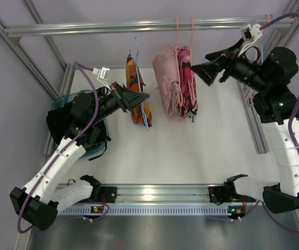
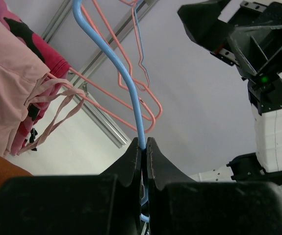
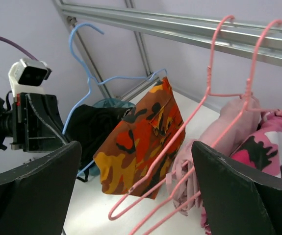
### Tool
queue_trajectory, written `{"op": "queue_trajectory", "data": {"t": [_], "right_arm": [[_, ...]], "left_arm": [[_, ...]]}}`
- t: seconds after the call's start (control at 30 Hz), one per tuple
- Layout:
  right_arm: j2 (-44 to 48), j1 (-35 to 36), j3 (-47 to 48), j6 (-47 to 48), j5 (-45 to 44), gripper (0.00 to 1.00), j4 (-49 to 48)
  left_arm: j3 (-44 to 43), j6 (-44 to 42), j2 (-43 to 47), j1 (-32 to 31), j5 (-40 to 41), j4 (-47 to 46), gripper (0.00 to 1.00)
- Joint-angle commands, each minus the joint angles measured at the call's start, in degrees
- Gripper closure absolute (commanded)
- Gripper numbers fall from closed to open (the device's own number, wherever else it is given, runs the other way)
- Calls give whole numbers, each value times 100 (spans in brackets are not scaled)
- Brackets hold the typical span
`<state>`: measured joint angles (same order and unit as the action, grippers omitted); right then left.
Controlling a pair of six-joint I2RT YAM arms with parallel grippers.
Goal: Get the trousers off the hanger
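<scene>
Next, my right gripper grabs the blue hanger's near shoulder wire point(image 1: 138, 74) point(image 3: 82, 99), close to the hook, to remove the trousers and leave them free.
The orange camouflage trousers point(image 1: 134, 86) hang on a blue wire hanger point(image 1: 139, 73) held in my left gripper; they also show in the right wrist view point(image 3: 143, 142). My left gripper point(image 1: 143, 97) is shut on the blue hanger point(image 2: 123, 78) at its sloping shoulder, beside the orange trousers. The pale pink trousers point(image 1: 167, 80) hang on pink hangers point(image 3: 199, 112) to the right, next to a pink camouflage garment point(image 1: 189, 88). My right gripper point(image 1: 197, 71) is open and empty, just right of the pink garments, with the pink hangers between its fingers in the right wrist view.
A horizontal aluminium rail point(image 1: 139, 25) carries the pink hangers. A teal basket with dark clothes point(image 1: 66, 117) stands at the left under my left arm. Aluminium frame posts run along the table's left and right sides point(image 1: 253, 125).
</scene>
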<state>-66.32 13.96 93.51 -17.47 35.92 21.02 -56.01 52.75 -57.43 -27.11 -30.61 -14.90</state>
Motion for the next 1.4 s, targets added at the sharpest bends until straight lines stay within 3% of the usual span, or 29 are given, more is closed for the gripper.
{"op": "queue_trajectory", "data": {"t": [0.0,0.33,0.53,0.8,0.9,1.03,1.2,1.27,1.3,1.37], "right_arm": [[-345,510,561,429,-481,5,-229],[-1822,2154,2126,289,-1288,7,-194],[-2042,3050,1618,-27,-1184,5,-308],[-2446,3280,1503,-607,-1456,5,-388],[-2561,3289,1459,-835,-1597,10,-361],[-2614,3315,1319,-1091,-1440,25,-475],[-2622,3429,1090,-1320,-992,31,-695],[-2605,3474,1046,-1337,-894,42,-757],[-2596,3482,1063,-1303,-903,55,-757],[-2596,3465,1203,-1241,-894,72,-731]], "left_arm": [[-209,-775,487,-31,-59,-1192,100],[-130,-1461,794,22,73,-515,100],[-217,-1610,821,66,55,-427,100],[-235,-1654,830,57,-42,-383,100],[-261,-1681,821,66,-7,-374,100],[-261,-1698,821,66,-6,-374,100],[-305,-1751,786,66,29,-374,100],[-332,-1759,768,66,-6,-374,100],[-358,-1768,768,66,-41,-374,100],[-358,-1803,786,66,-138,-356,100]]}}
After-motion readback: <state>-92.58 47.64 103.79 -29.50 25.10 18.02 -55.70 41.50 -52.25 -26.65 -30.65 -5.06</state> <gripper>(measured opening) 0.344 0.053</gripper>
